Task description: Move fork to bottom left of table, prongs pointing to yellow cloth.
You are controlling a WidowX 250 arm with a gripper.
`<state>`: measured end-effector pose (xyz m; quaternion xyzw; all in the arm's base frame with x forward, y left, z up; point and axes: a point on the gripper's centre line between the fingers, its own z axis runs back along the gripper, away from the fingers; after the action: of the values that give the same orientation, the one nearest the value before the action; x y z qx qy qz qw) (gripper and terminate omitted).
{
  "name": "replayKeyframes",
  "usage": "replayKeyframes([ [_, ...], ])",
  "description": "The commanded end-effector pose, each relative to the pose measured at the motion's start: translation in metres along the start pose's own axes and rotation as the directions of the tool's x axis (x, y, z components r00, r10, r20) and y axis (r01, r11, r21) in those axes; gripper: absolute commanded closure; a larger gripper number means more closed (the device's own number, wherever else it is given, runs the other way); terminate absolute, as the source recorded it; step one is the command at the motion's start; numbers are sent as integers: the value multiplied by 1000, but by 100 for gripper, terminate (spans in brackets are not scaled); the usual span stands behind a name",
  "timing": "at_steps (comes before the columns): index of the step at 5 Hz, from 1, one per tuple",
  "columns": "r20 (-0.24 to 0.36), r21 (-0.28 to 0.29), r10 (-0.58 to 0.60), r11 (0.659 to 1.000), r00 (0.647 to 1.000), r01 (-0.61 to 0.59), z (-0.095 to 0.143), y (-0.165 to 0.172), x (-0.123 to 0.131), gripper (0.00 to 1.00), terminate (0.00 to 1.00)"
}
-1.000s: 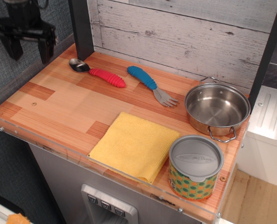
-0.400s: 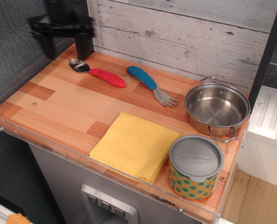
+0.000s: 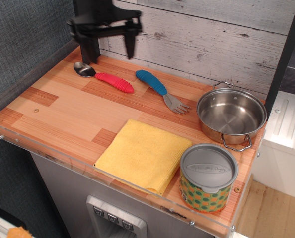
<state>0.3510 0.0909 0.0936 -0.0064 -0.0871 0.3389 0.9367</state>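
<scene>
My gripper should next grab the fork's blue ribbed handle [image 3: 151, 82] to move it, as its silver teeth point toward the pot.
The fork [image 3: 160, 89] lies at the back middle of the wooden table [image 3: 63, 111], its blue ribbed handle to the upper left and its silver prongs to the lower right, toward the pot. The yellow cloth [image 3: 143, 154] lies flat at the front middle of the table. My gripper [image 3: 107, 49] hangs open and empty above the table's back left, over the spoon and left of the fork's handle, touching nothing.
A red-handled spoon [image 3: 104, 76] lies left of the fork. A steel pot [image 3: 230, 117] stands at the right. A lidded tin with a dotted pattern [image 3: 208, 177] stands at the front right. A clear plastic edge runs along the front. A plank wall stands behind.
My gripper has moved right from the far left edge of the view to above the table's back left, nearer the fork. The objects have not moved.
</scene>
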Motion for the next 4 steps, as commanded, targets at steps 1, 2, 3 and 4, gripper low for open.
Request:
replayKeyframes([
  [1,53,-24,82,996,995,-81,-4,-41,7,0,0],
  [2,51,15,136,990,989,-137,-17,-50,10,0,0],
  [3,60,11,191,981,980,-192,-29,-52,13,0,0],
  [4,56,-22,234,972,971,-233,-39,-58,13,0,0],
])
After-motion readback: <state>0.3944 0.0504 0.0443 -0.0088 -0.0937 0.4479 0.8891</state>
